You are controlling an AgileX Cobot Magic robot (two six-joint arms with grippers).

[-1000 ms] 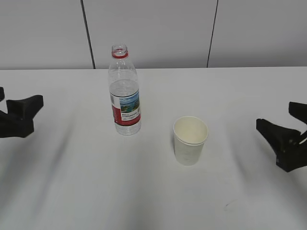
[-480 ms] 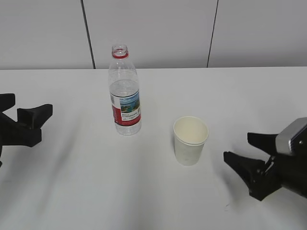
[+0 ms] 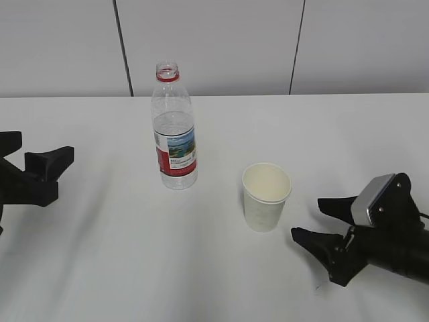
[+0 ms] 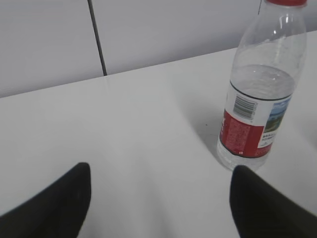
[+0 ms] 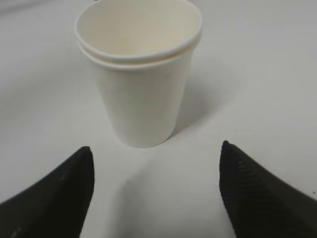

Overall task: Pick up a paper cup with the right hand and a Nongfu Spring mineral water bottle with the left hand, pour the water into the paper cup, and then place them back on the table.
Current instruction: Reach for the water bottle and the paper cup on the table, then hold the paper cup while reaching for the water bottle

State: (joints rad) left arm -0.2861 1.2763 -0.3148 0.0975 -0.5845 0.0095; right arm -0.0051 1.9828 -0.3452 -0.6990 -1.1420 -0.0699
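Observation:
The water (image 3: 173,123) sits in the lower part of the tall bottle beneath a long empty top, so the left gripper will next grab the bottle around its label (image 3: 175,151) to pour.
The paper cup (image 3: 266,196) stands upright and empty on the white table (image 3: 134,268), right of centre. It fills the top of the right wrist view (image 5: 139,74). The Nongfu Spring bottle (image 3: 174,131) stands upright behind and left of it, uncapped, partly filled; it shows at the right of the left wrist view (image 4: 260,89). My right gripper (image 3: 310,219) is open and empty, low over the table just right of the cup, its fingertips (image 5: 79,163) short of it. My left gripper (image 3: 40,151) is open and empty at the far left, well clear of the bottle.
A grey panelled wall (image 3: 214,47) runs behind the table's far edge. A small dark scuff (image 3: 317,290) marks the tabletop near my right gripper.
My right gripper has moved left and lower toward the cup, from the right edge to just beside it. My left gripper edged right, then held. Bottle and cup have not moved.

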